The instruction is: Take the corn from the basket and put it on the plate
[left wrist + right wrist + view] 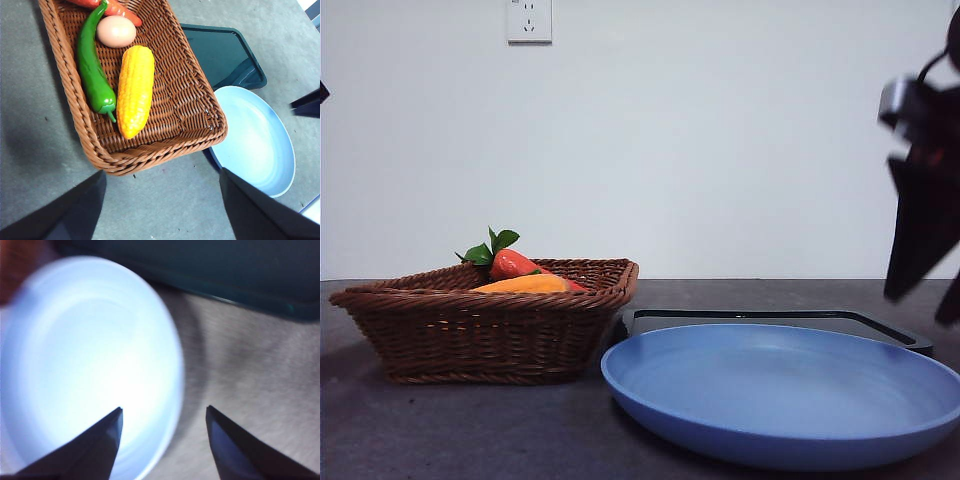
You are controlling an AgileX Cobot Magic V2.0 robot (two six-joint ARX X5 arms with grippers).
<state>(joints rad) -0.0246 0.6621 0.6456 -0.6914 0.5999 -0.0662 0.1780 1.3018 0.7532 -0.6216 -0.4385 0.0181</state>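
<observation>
My right gripper grabs the light-blue plate by its rim [942,380] next, to set the plate on the black tray [760,318] for the corn.
The yellow corn [135,90] lies lengthwise in the brown wicker basket [150,155], beside a green pepper. From the front only its orange-yellow top [525,285] shows over the basket's rim [470,330]. The light-blue plate [780,400] sits right of the basket with nothing on it. My left gripper [162,172] hangs open high above the basket's near end, clear of the corn. My right gripper [164,409] is open and blurred over the plate's rim [85,365] and bare table; it shows dark at the right edge of the front view [917,305].
In the basket also lie a green pepper [92,70], a tan-pink egg-like item [116,31] and a red-orange carrot [512,263] with green leaves. A flat black tray [770,318] lies behind the plate. A wall socket [529,20] is on the white wall.
</observation>
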